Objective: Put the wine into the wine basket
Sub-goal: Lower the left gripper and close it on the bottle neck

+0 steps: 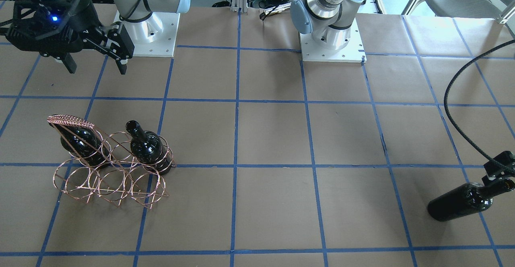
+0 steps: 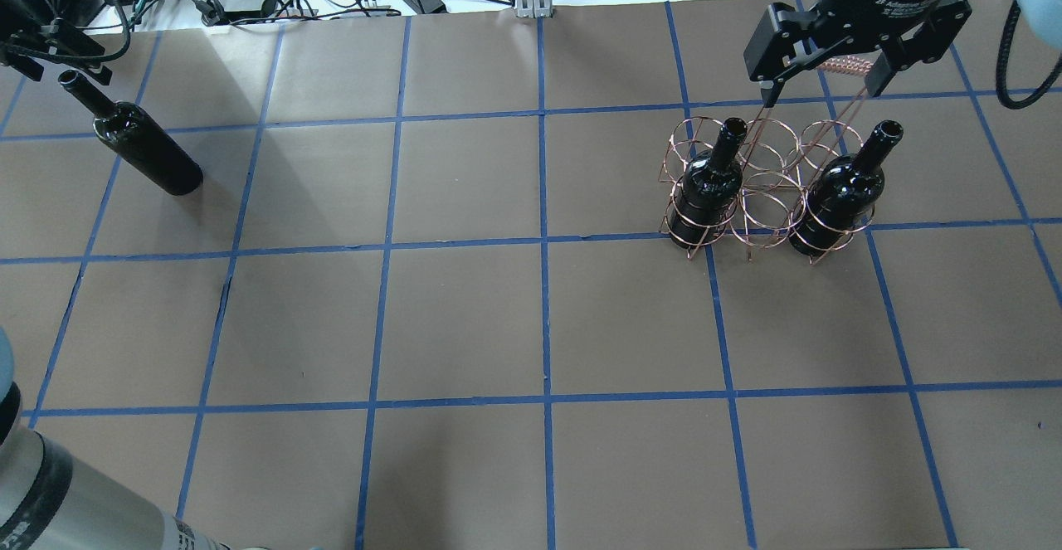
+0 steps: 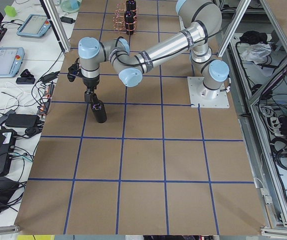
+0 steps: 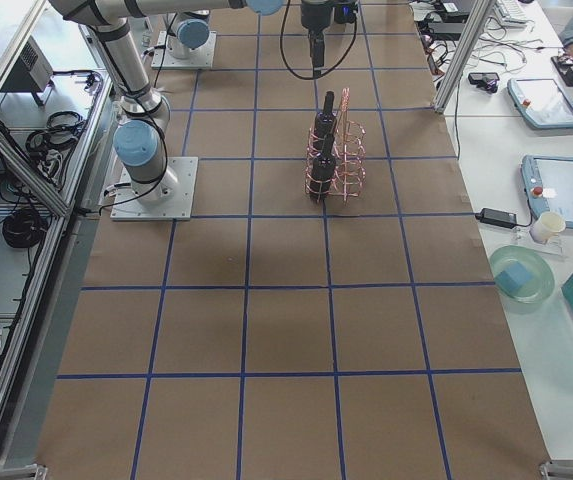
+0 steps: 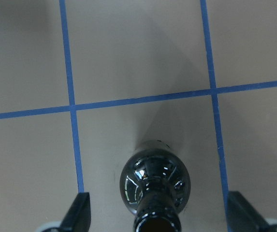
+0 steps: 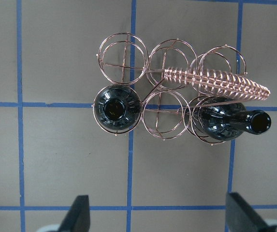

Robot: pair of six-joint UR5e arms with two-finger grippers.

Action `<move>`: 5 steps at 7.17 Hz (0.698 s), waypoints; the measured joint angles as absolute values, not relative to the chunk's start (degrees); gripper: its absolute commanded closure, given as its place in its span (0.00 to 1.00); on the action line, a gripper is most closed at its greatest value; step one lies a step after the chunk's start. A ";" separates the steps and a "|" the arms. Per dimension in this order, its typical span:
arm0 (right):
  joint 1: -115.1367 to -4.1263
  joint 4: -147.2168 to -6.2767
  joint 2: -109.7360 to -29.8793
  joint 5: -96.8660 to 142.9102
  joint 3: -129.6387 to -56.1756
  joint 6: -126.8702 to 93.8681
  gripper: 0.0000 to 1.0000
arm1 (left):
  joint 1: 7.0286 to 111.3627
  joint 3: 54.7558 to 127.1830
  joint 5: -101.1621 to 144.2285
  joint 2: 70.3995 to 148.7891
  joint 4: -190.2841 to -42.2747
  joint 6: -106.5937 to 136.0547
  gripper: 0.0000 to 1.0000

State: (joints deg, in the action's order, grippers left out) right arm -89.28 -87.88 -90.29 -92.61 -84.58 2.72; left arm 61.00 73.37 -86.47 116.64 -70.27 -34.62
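The left gripper takes hold of the near-black bottle by its neck (image 1: 497,187) next, to set it down on the table closer to the wine basket (image 1: 111,180).
A near-black wine bottle (image 2: 145,152) stands on the table at the far left; it also shows in the front view (image 1: 462,200) and the left wrist view (image 5: 155,181). My left gripper (image 5: 160,215) is open, with its fingers (image 5: 78,212) on either side of the bottle's neck, not touching it. The copper wire wine basket (image 2: 767,201) stands at the right and holds two identical bottles (image 2: 709,185) (image 2: 838,197) in its two outer rings of one row. My right gripper (image 2: 820,94) is open and empty above the basket's coiled handle (image 6: 225,82).
The brown paper table (image 2: 531,318) carries a blue tape grid. The arm bases (image 1: 147,29) (image 1: 332,37) stand at the robot's edge. A black cable (image 1: 454,110) hangs by the left arm. Screens and cables lie on side benches (image 3: 13,55).
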 measured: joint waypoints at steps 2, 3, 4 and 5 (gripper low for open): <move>-89.29 -87.95 -90.28 -92.26 -84.71 2.73 0.00 | 61.00 73.18 -86.43 117.60 -70.13 -34.61 0.18; -89.32 -87.94 -90.27 -92.28 -84.77 2.70 0.00 | 61.00 73.19 -86.50 117.76 -70.29 -34.55 0.25; -89.36 -87.94 -90.28 -92.31 -84.79 2.67 0.00 | 61.00 73.20 -86.65 117.81 -70.45 -34.52 0.26; -89.37 -87.93 -90.31 -92.28 -84.81 2.66 0.00 | 61.00 73.23 -86.83 117.84 -70.53 -34.52 0.33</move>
State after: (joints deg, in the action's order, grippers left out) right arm -89.37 -87.93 -90.31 -92.28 -84.81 2.66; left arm 61.00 73.23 -86.83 117.84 -70.53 -34.52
